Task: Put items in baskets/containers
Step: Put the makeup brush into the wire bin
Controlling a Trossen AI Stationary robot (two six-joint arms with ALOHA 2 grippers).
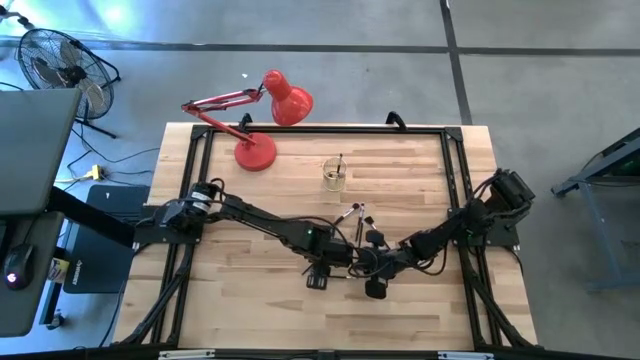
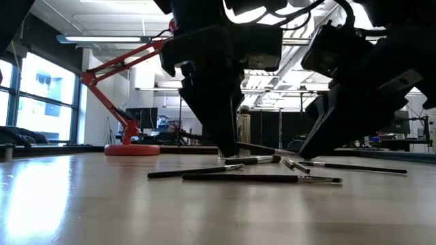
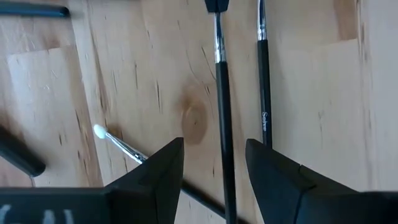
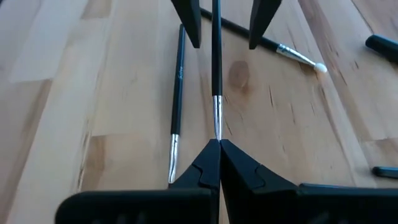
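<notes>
My left gripper should next put the brush in the wire bin, so it needs to pinch the brush's black handle [image 3: 224, 118].
A black-handled brush [image 3: 224, 124] is held above the wooden table [image 1: 250, 300]. My left gripper [image 3: 214, 155] stands open above it, one finger on each side of the handle, touching nothing that I can see. My right gripper [image 4: 219, 148] faces it, shut on the same brush's bristle end. A second black brush [image 3: 264, 81] lies alongside. A white-tipped brush [image 3: 115, 140] runs slantwise under my left fingers. Other brushes [image 1: 352, 214] lie toward the far side. The small glass cup [image 1: 334, 178] stands upright beyond them with one brush in it. My right gripper pinches the brush's bristle end between its two shut fingertips; the silver ferrule [image 4: 216, 121] comes straight out from between them. The fingers slant down from the table's right and lie along the brush. The handle is in the air above the table.
A red desk lamp [image 1: 262, 115] stands on the table's far left part. Loose brushes [image 2: 262, 178] lie on the table on the far side of both grippers. A black frame [image 1: 190, 170] borders the table's sides.
</notes>
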